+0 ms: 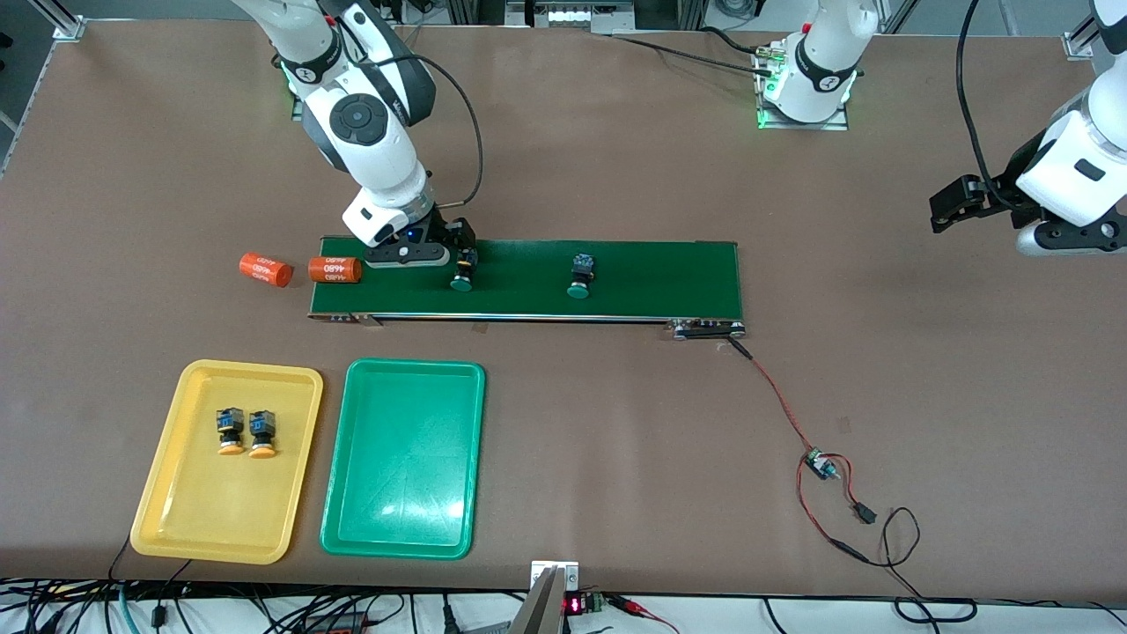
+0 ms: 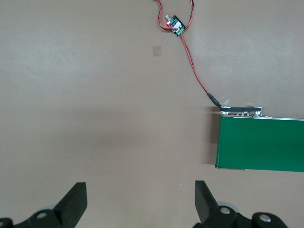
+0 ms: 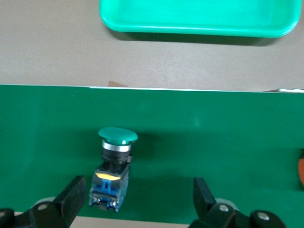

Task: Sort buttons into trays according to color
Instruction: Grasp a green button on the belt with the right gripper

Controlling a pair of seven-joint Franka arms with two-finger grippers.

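Observation:
The right gripper isn't ready to close yet and needs to lower about 4 cm toward the black collar (image 3: 115, 158) under the green cap (image 3: 118, 134) first. Its fingers are short of the collar, so they would miss it if they closed now.
Two green-capped buttons lie on the dark-green belt (image 1: 651, 277), one (image 1: 464, 273) at my right gripper and another (image 1: 579, 275) farther along toward the left arm's end. My right gripper (image 3: 141, 192) hangs open low over the belt. The near button (image 3: 113, 171) lies below the gap between its fingers, toward one side (image 3: 76, 194) and untouched. Two orange-capped buttons (image 1: 231, 431) (image 1: 261, 433) lie side by side in the yellow tray (image 1: 176, 519). The green tray (image 1: 403, 493) beside it holds nothing. My left gripper (image 2: 141, 194) waits open over bare table past the belt's end.
Two orange cylinders (image 1: 265, 269) (image 1: 335, 269) marked 4680 lie at the right arm's end of the belt, one on it and one beside it. A red wire (image 1: 775, 396) runs from the belt's motor end to a small controller board (image 1: 821, 464) (image 2: 175, 26). Cables hang along the table's front edge.

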